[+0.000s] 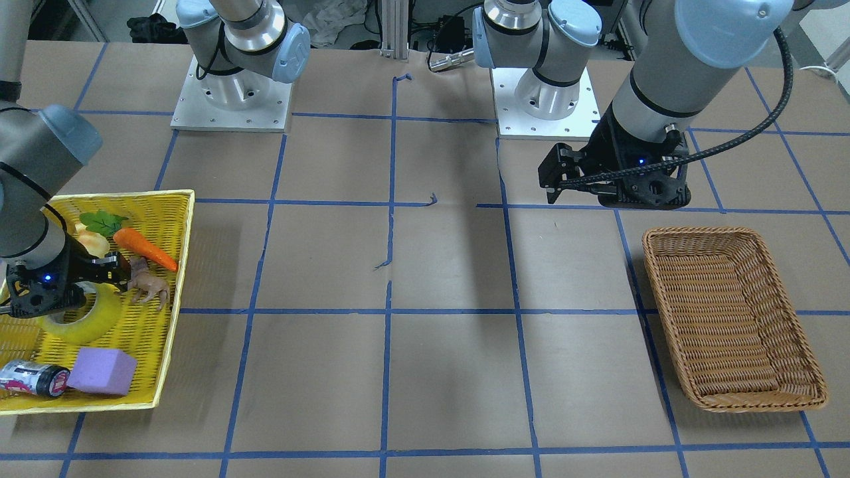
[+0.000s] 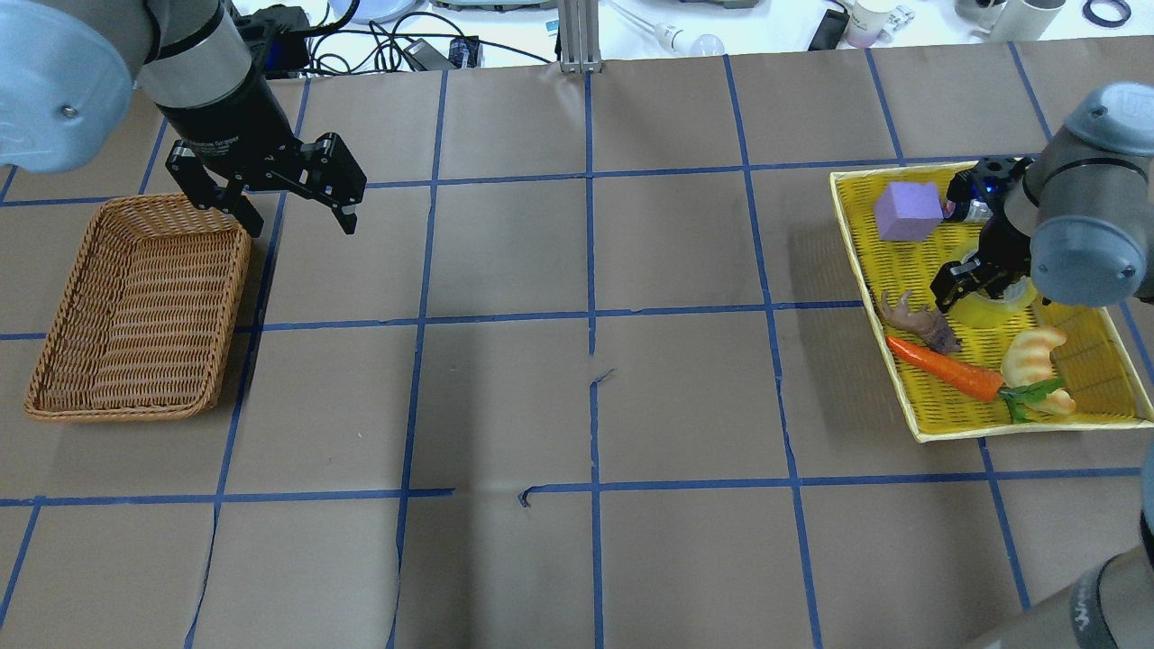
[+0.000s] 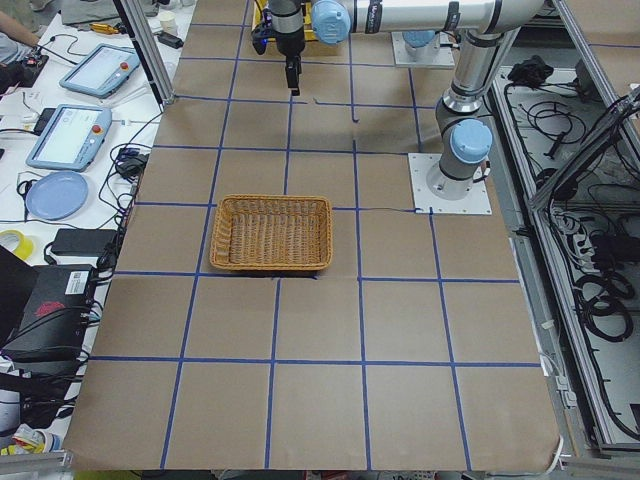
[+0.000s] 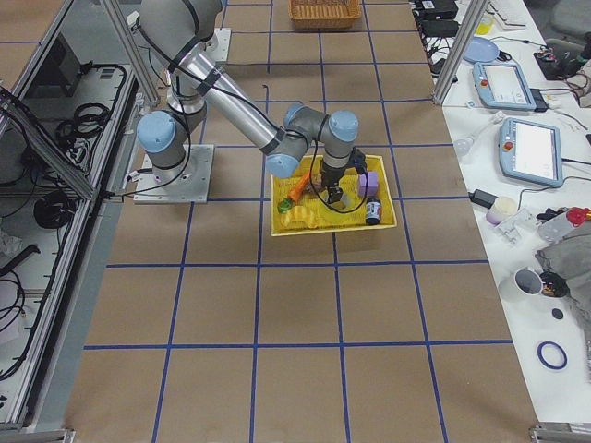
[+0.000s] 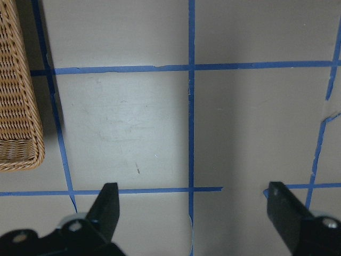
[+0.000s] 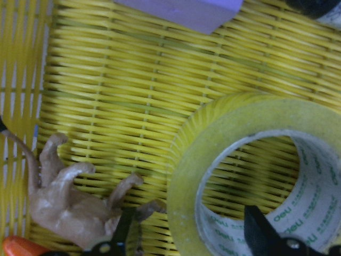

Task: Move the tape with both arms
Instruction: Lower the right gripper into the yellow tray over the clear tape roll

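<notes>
My right gripper picks up the yellow tape roll by its side next. Then it is ready to transfer the tape roll.
The yellow tape roll lies flat in the yellow basket, and shows in the overhead view and the right wrist view. My right gripper is low over it and open. One finger is inside the white-grey core and the other outside the roll's wall. My left gripper is open and empty, above the table beside the wicker basket. It also shows in the front-facing view and its wrist view.
The yellow basket also holds a carrot, a brown toy figure close to the tape, a purple block, a croissant and a can. The wicker basket holds nothing.
</notes>
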Robot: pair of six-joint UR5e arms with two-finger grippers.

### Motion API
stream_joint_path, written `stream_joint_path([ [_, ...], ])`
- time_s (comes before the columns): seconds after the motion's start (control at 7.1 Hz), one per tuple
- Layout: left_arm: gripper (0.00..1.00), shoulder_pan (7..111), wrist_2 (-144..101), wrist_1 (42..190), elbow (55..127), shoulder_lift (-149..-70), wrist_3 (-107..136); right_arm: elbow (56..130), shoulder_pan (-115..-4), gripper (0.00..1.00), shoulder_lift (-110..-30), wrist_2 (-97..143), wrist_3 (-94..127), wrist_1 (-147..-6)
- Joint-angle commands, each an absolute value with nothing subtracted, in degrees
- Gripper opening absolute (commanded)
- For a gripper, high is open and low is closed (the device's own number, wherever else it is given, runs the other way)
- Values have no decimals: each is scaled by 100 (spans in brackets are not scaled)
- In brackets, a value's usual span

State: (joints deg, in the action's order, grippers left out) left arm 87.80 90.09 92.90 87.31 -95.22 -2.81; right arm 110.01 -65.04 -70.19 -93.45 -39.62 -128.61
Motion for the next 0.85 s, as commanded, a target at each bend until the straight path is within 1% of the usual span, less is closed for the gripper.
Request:
stream_joint_path([
  [0.0,100,8780,9009,9290,8728,-9519,-281,10969,-6495,0,-7031,-9431,-3790,-12858],
  [0.28,100,8780,9000,9290,8728,-9519,-281,10960,-6504,0,-7110,-9448,-3665,-12823],
  [0.7,100,8780,9009,9290,8719,-9519,-281,10811,-6556,0,-7435,-9413,-3639,-12587],
])
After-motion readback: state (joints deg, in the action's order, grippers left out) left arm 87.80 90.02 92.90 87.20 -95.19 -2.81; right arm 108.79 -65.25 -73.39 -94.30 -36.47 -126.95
